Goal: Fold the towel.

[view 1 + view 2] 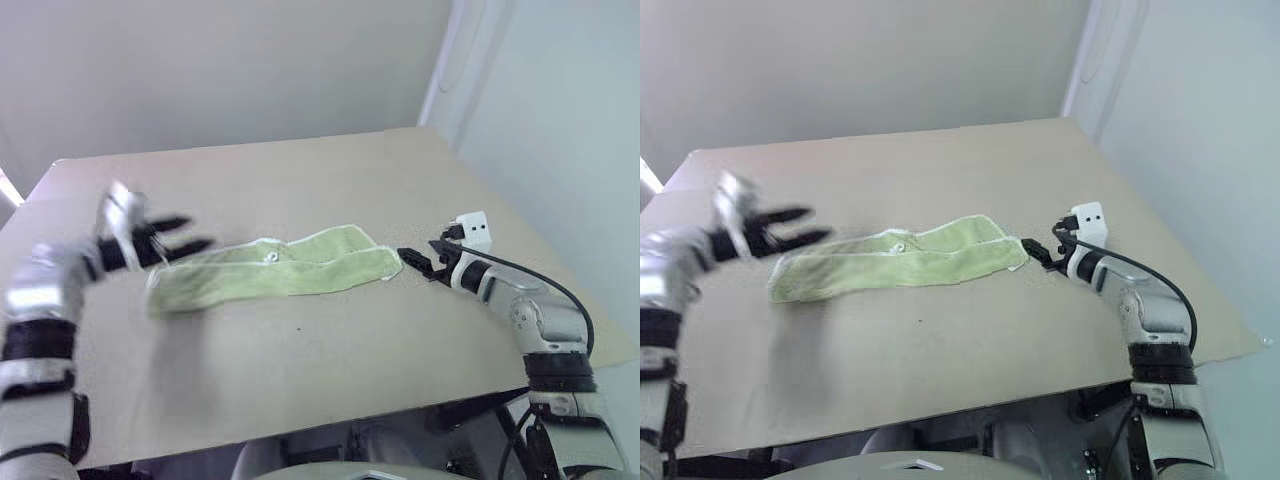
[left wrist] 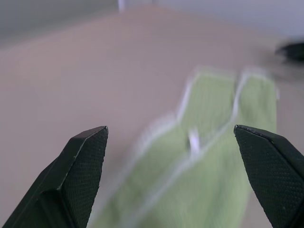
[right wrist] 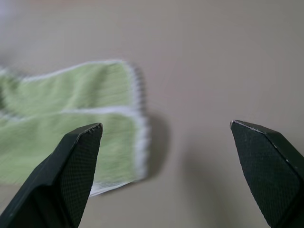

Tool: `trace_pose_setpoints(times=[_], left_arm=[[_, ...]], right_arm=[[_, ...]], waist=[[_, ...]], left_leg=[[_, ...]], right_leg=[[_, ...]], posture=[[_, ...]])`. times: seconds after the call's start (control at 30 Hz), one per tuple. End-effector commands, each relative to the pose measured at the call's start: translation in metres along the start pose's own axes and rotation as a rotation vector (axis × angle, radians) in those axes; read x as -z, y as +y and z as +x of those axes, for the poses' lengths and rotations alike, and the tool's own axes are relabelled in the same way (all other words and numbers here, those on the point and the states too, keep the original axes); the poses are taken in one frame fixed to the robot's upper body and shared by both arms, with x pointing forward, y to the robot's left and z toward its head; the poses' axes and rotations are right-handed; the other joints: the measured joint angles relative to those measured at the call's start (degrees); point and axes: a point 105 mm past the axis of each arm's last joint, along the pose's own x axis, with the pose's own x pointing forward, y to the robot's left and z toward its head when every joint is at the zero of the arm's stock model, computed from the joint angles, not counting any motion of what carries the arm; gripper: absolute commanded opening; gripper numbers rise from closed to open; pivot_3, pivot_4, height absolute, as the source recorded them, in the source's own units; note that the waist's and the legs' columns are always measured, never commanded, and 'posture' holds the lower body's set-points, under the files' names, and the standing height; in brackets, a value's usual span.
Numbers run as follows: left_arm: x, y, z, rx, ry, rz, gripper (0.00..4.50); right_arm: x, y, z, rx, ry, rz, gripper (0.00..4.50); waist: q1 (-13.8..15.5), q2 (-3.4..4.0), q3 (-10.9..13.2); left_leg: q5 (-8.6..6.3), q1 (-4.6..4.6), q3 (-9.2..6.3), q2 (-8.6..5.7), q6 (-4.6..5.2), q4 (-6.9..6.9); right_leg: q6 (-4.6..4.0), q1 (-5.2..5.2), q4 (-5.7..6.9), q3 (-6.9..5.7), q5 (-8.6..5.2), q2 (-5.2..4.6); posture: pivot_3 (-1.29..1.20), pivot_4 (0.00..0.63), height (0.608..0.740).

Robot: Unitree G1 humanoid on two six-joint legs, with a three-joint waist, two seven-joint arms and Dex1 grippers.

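My right gripper should next grab the towel by its short hemmed end (image 1: pixel 393 263), where its edge stands up over its shadow. The towel's long strip (image 1: pixel 270 278) lies flat.
The towel (image 1: pixel 275 268), light green with whitish edges, lies folded into a long narrow strip across the middle of the tan table (image 1: pixel 300 190); a small white label loop (image 1: pixel 270 256) shows near its middle. My left gripper (image 1: pixel 190 233) hovers open just above the strip's left end, nothing between its fingers. My right gripper (image 1: pixel 418 262) is open and low over the table, just past the strip's right end and pointing at it. In the right wrist view the towel's end (image 3: pixel 76 123) lies ahead of the left finger. The left wrist view looks along the towel (image 2: pixel 209 171) between wide-apart fingers.
The table's near edge (image 1: pixel 330 415) runs in front of me and its right edge (image 1: pixel 560 270) lies just beyond my right arm. A pale wall (image 1: pixel 250 70) stands behind the table, which is bare around the towel.
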Motion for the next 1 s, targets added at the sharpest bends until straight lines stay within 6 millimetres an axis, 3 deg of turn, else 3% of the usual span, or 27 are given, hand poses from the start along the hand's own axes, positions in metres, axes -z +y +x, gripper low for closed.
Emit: trace_pose_setpoints(times=[0.03, 0.13, 0.37, 0.6, 1.0], left_arm=[[0.005, -0.012, 0.008, 0.071, 0.001, -0.062, 4.48], [0.006, -0.021, 0.009, 0.110, 0.025, -0.072, 4.48], [0.033, -0.014, -0.003, 0.070, 0.119, -0.044, 4.48], [0.076, -0.027, -0.013, 0.114, 0.212, -0.050, 4.48], [0.078, -0.045, -0.009, 0.156, 0.186, -0.060, 4.48]], right_arm=[[-0.027, 0.007, 0.005, -0.036, -0.087, -0.020, 4.50], [-0.035, 0.008, 0.007, -0.049, -0.116, 0.004, 4.50], [-0.037, 0.015, 0.018, -0.077, -0.120, 0.010, 4.50], [-0.041, 0.025, 0.032, -0.111, -0.121, -0.001, 4.50], [-0.028, 0.040, 0.059, -0.159, -0.047, -0.035, 4.50]], waist=[[-0.30, 0.02, 0.17], [-1.31, -1.13, 0.57], [-0.64, -1.24, 0.60], [0.20, -1.28, 0.63], [0.03, -1.29, 0.63]], left_leg=[[0.11, 0.80, 0.29, -0.09, -0.21, -0.50], [0.43, 0.54, 0.20, 0.14, -0.75, -0.50], [0.65, 0.16, 0.24, 0.18, -1.15, -0.42], [0.66, 0.32, 0.40, 0.19, -1.15, -0.40], [0.66, 0.32, 0.42, 0.22, -1.16, -0.41]], right_leg=[[0.03, 0.20, 0.25, 0.47, -0.26, -0.16], [-0.24, -0.79, 0.86, 0.83, -0.25, 0.10], [-0.66, -1.31, 1.22, 1.01, 0.05, -0.02], [-0.79, -1.29, 1.21, 1.27, 0.11, 0.01], [-0.78, -1.31, 1.22, 1.32, 0.16, -0.02]], posture=[[0.00, 0.000, 0.740], [0.00, 0.000, 0.740], [0.00, 0.000, 0.740], [0.00, 0.000, 0.740], [0.00, 0.000, 0.740]])
